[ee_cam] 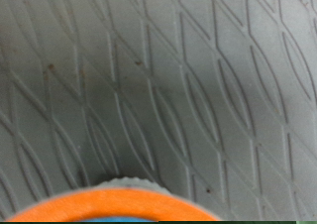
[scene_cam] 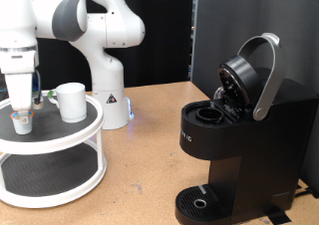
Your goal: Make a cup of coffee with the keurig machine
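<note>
The fingers reach down on both sides of the small pod above the grey mat, so the gripper would catch the pod by closing now, and it will close.
The keurig machine is a large black box at the exterior view's right, with its silver-handled lid raised and the pod chamber showing. The white cup stands on the top shelf of a round white two-tier stand at the left. My gripper hangs straight down over a small pale pod beside the cup, with its fingers apart on either side of the pod. In the wrist view the pod's orange-rimmed top shows at the edge over the grey patterned mat; no fingers show there.
The white arm's base stands behind the stand on the wooden table. A black panel backs the machine. The machine's round drip base sits at the table's front.
</note>
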Available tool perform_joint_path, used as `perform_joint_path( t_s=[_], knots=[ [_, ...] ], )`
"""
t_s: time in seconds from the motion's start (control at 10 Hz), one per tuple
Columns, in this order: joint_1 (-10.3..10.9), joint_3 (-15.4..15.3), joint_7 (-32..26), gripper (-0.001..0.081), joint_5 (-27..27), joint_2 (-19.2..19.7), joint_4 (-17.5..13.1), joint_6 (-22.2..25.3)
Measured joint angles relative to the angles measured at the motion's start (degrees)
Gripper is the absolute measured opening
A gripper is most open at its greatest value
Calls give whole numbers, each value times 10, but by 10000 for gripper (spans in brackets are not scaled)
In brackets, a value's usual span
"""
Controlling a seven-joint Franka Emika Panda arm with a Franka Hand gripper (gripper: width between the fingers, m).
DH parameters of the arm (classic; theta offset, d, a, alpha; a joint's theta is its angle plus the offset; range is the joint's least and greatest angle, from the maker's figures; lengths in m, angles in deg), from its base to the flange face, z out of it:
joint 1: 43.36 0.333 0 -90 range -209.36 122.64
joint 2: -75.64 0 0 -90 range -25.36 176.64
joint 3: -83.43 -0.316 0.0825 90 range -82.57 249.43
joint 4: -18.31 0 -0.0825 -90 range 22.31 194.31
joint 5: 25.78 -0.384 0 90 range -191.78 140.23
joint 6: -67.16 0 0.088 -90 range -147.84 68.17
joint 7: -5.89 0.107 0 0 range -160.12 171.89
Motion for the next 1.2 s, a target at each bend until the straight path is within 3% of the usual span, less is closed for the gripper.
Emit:
perform_joint_path(
  t_s=[0.1, 0.2, 0.3, 0.4, 0.5, 0.8, 1.2],
  knots=[
    [0, 0, 1, 805, 0, 1, 1, -2],
    [0, 0, 2, 722, 0, 1, 1, -3],
    [0, 0, 4, 722, 0, 2, 1, -3],
    [0, -1, 6, 539, 0, 4, 1, -3],
    [0, -2, 11, 445, 0, 5, 1, -3],
    [0, -4, 18, 445, -1, 6, -3, 3],
    [7, -12, 10, 435, -47, -37, -54, 119]
  ],
)
